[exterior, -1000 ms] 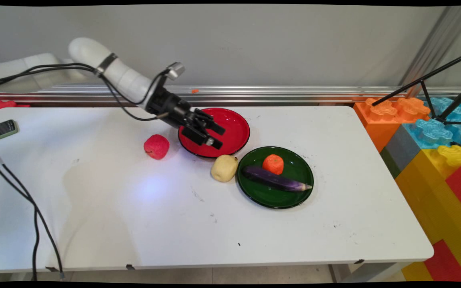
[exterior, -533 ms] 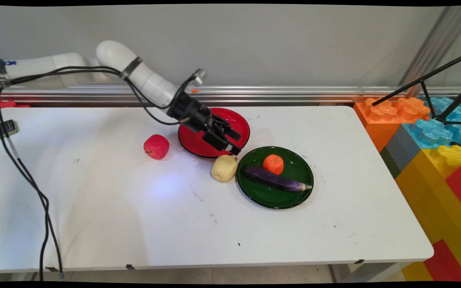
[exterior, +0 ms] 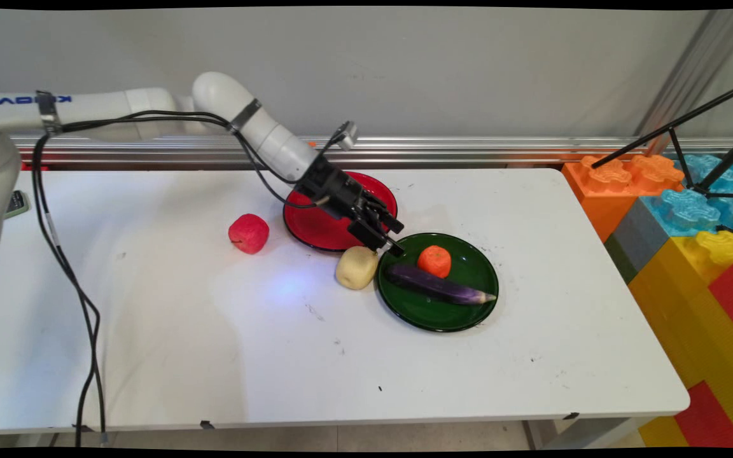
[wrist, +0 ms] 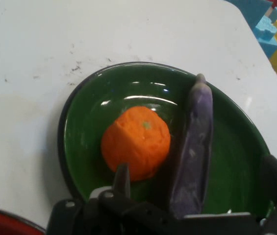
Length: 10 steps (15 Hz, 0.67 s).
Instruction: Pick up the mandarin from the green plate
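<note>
My gripper will next take hold of the fruit by its rounded sides, so that it can lift the orange fruit off the green plate (exterior: 443, 315).
My gripper (exterior: 397, 238) is open and hangs low over the far-left rim of the green plate (exterior: 443, 315), just past the red plate (exterior: 315, 230). On the green plate lie an orange (exterior: 434, 261) and a purple eggplant (exterior: 439, 285). In the hand view the orange (wrist: 136, 142) sits just ahead of the left finger (wrist: 122, 180), and the eggplant (wrist: 194, 147) lies lengthwise between the two fingers of the gripper (wrist: 199, 178). Nothing is held. A pale yellow potato-like fruit (exterior: 356, 267) rests on the table right beside the gripper, against the green plate's rim (wrist: 87, 105).
A red apple (exterior: 249, 233) lies left of the empty red plate. A phone (exterior: 15, 203) sits at the far left edge. Big coloured toy blocks (exterior: 691, 242) and black tripod legs (exterior: 691, 121) stand at the right. Black cables (exterior: 80, 305) hang over the table's left side.
The arm has swung to the right and down: the gripper went from over the red plate to the green plate's far-left rim. Its fingers stay open. No object has moved.
</note>
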Tool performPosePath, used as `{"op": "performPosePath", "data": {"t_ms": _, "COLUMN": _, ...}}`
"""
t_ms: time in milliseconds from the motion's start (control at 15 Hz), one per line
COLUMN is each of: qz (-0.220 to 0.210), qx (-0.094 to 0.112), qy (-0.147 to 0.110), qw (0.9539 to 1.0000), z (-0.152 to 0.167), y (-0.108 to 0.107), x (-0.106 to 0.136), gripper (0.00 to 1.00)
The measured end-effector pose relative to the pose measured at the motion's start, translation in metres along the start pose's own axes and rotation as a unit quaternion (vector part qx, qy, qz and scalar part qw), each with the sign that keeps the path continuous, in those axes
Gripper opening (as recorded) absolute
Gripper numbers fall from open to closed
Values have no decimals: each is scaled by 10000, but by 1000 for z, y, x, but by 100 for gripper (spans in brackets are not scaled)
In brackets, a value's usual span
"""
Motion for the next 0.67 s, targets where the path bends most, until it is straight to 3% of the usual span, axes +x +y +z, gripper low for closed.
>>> {"op": "performPosePath", "data": {"t_ms": 667, "qz": 154, "qx": -49, "qy": -94, "qw": 9998, "z": 39, "y": -19, "x": 16, "gripper": 100}}
